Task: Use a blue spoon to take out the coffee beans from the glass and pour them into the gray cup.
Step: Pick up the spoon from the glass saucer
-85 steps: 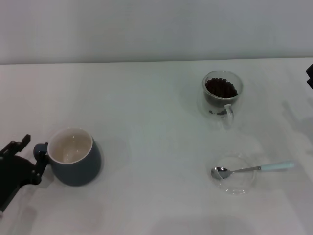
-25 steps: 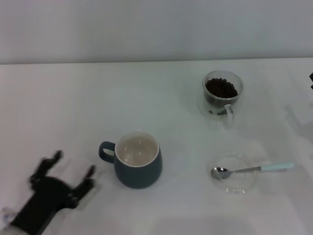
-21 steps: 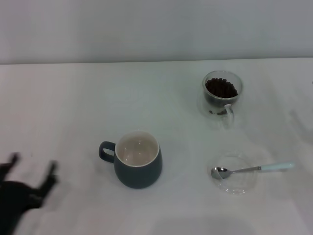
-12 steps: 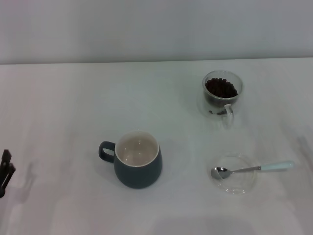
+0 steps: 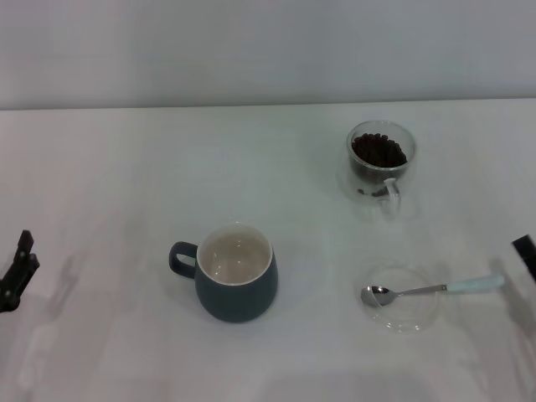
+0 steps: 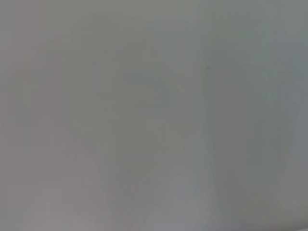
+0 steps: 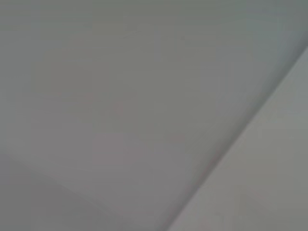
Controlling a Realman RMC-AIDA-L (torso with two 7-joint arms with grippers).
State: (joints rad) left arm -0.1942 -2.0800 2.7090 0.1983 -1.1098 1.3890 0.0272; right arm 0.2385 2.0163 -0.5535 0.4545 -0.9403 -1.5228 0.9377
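My right gripper's fingers stop short of the spoon's pale blue handle, so it is too early to close; my right gripper should move down about 4 cm toward the handle first.
The gray cup (image 5: 237, 273) stands upright and empty near the table's middle, its handle toward the left. The glass (image 5: 381, 163) stands at the back right with coffee beans (image 5: 378, 151) inside. The blue spoon (image 5: 431, 289) lies with its metal bowl on a clear glass saucer (image 5: 403, 298), its pale blue handle pointing right. My left gripper (image 5: 17, 270) shows only as a dark tip at the left edge, far from the cup. My right gripper (image 5: 525, 251) shows as a dark tip at the right edge, just beyond the spoon's handle end. Both wrist views show only blank surface.
The white table (image 5: 151, 167) runs back to a pale wall. Bare table lies between the cup and the glass and between the cup and the saucer.
The gray cup has been moved from the left to the table's middle and let go. The left arm pulled back to the left edge. The right gripper's tip has moved lower and toward the front along the right edge.
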